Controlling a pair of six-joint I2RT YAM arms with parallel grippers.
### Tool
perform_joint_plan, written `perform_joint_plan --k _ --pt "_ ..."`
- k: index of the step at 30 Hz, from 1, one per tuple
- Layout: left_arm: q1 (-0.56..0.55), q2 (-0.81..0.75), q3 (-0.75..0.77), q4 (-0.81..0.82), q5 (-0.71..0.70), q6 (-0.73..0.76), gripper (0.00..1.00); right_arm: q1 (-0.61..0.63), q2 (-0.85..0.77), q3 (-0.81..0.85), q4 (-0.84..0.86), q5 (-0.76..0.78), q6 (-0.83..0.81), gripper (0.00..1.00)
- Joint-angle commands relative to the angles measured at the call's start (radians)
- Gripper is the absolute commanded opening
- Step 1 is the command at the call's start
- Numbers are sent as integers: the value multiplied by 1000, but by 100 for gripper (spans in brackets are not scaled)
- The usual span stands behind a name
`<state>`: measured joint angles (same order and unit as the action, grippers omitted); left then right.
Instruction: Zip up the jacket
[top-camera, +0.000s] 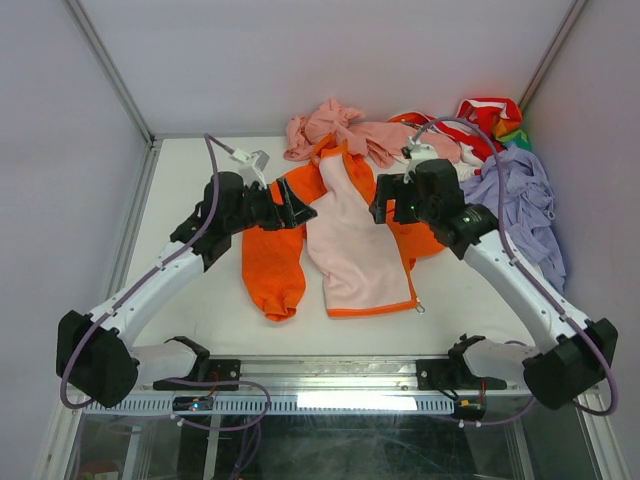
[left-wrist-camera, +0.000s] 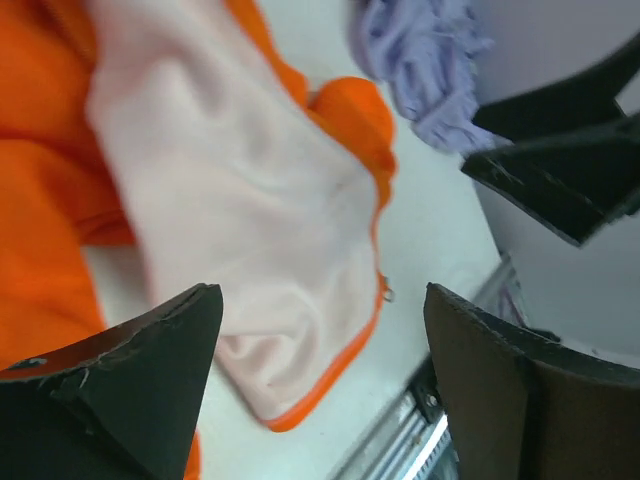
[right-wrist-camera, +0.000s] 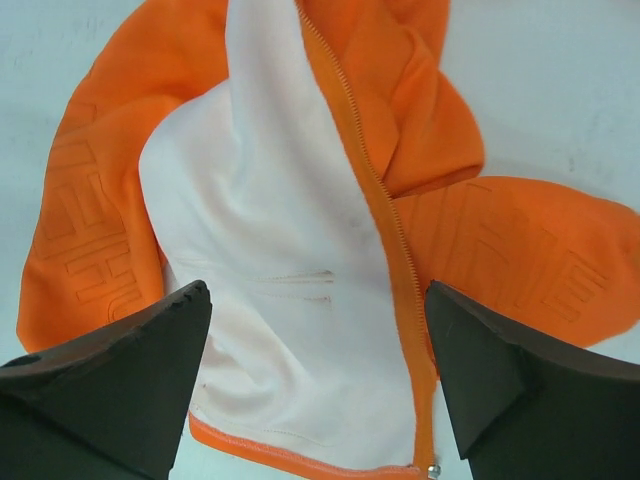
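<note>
I will spread the jacket's folded panel next, so my right gripper will grab it by its orange zipper-tooth edge (right-wrist-camera: 404, 285). The pull (right-wrist-camera: 432, 469) will stay free for zipping.
The orange jacket (top-camera: 272, 262) lies unzipped in the middle of the table, one front panel folded over so its pale lining (top-camera: 355, 250) faces up. Its zipper teeth (right-wrist-camera: 375, 180) run along the panel's orange edge down to a small metal pull (right-wrist-camera: 432, 469) at the hem corner (top-camera: 421, 308). My left gripper (top-camera: 295, 205) hangs open over the jacket's upper left. In the left wrist view the left gripper (left-wrist-camera: 322, 295) holds nothing, with lining (left-wrist-camera: 250, 200) below it. My right gripper (top-camera: 385, 200) hovers open over the upper right. Its wrist view shows the right gripper (right-wrist-camera: 316, 290) empty above the lining.
A pale pink garment (top-camera: 330, 125) lies bunched behind the jacket. A lilac garment (top-camera: 520, 200) is heaped along the right wall, with a red and multicoloured one (top-camera: 490, 115) behind it. White walls enclose the table; a metal rail (top-camera: 330, 375) runs along the near edge.
</note>
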<state>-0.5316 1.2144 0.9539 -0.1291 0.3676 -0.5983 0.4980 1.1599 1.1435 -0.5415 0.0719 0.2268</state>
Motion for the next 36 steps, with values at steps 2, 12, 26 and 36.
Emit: perform_joint_plan --k 2,12,26,36 --pt "130 17 -7 -186 -179 61 85 -5 146 26 90 -119 -7 91" --pt "193 395 170 -269 -312 203 97 -59 495 211 218 -217 -21 92" --pt "217 629 208 -307 -484 238 96 -167 593 341 140 -104 -28 0" --pt "393 570 182 -318 -490 263 95 -364 375 316 -25 151 -77 0"
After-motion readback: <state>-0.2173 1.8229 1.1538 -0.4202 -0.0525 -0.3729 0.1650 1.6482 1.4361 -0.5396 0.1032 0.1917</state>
